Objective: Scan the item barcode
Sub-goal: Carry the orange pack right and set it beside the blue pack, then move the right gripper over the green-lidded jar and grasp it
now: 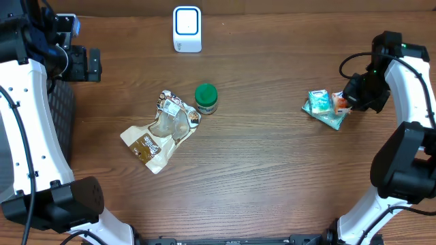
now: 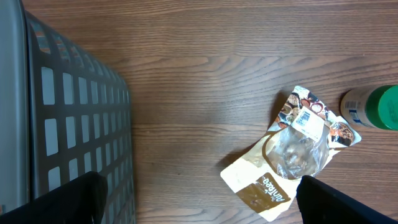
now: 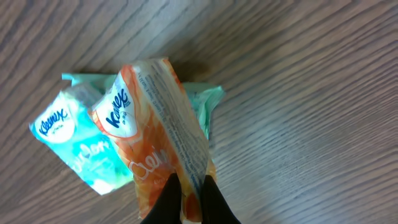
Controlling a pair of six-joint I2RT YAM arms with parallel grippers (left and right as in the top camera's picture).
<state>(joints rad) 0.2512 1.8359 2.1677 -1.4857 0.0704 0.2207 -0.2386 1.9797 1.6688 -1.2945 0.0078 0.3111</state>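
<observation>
The orange pack's far end (image 1: pixel 337 99) (image 3: pixel 144 79) overlaps the teal pack underneath, so it is time for my right gripper to open now. The orange pack would lie against the teal pack.
My right gripper (image 3: pixel 189 199) is shut on the lower edge of an orange Kleenex tissue pack (image 3: pixel 155 130), pinching its wrapper. That pack (image 1: pixel 338 102) lies against a teal tissue pack (image 3: pixel 78 146) at the table's right side, where the right gripper (image 1: pixel 353 101) sits in the overhead view. The white barcode scanner (image 1: pixel 187 28) stands at the back centre. My left gripper (image 1: pixel 87 64) is open at the far left, beside the grey basket, with nothing between its fingers (image 2: pixel 336 202).
A brown and white snack pouch (image 1: pixel 160 131) lies mid-table with a green-lidded jar (image 1: pixel 206 98) next to it. A grey slatted basket (image 2: pixel 68 124) fills the left edge.
</observation>
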